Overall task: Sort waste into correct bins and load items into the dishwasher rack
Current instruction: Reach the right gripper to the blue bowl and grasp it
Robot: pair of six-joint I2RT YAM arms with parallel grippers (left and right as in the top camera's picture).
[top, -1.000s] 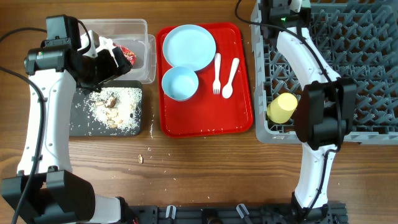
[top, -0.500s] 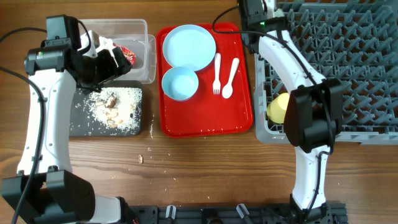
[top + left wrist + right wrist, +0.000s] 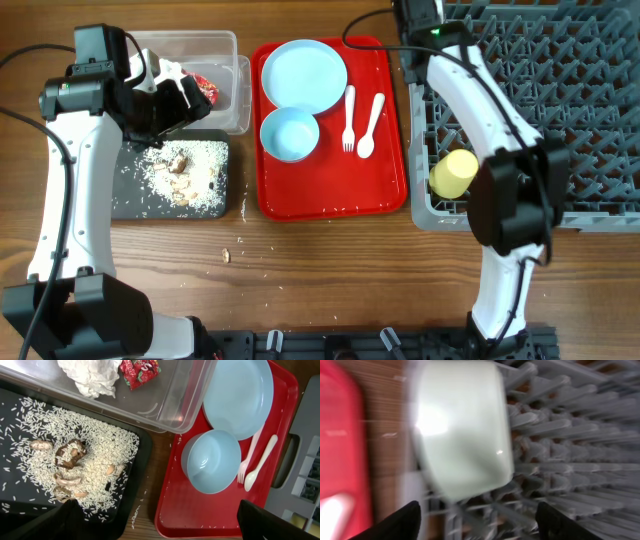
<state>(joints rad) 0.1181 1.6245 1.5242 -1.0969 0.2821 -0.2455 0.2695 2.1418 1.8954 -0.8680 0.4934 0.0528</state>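
I should next grab the bowl's rim with my right gripper on the side facing the rack, to tip the blue bowl [image 3: 290, 133] sideways onto the dishwasher rack's wires.
In the right wrist view a pale mint bowl [image 3: 462, 425] lies on its side on the pegs of the grey dishwasher rack [image 3: 580, 100]. My right gripper [image 3: 477, 527] is open just short of it and holds nothing. A yellow cup [image 3: 453, 172] lies in the rack's near left corner. My left gripper [image 3: 165, 532] hangs open and empty above the black tray [image 3: 125, 190] of rice and brown scraps [image 3: 180, 165]. The clear tub [image 3: 200, 50] holds the red wrapper [image 3: 139, 370] and the white tissue [image 3: 90, 377]. Plate [image 3: 303, 75], blue bowl [image 3: 290, 133], fork [image 3: 348, 118] and spoon [image 3: 370, 125] rest on the red tray [image 3: 385, 190].
A few rice crumbs [image 3: 228, 255] lie on the wooden table in front of the black tray. The right arm stretches along the rack's left edge to the far corner. The rack's tall wall stands right beside the red tray.
My right gripper has opened and let go of the mint bowl, which now lies in the rack; the arm has shifted at the rack's far left corner. The left arm has not moved.
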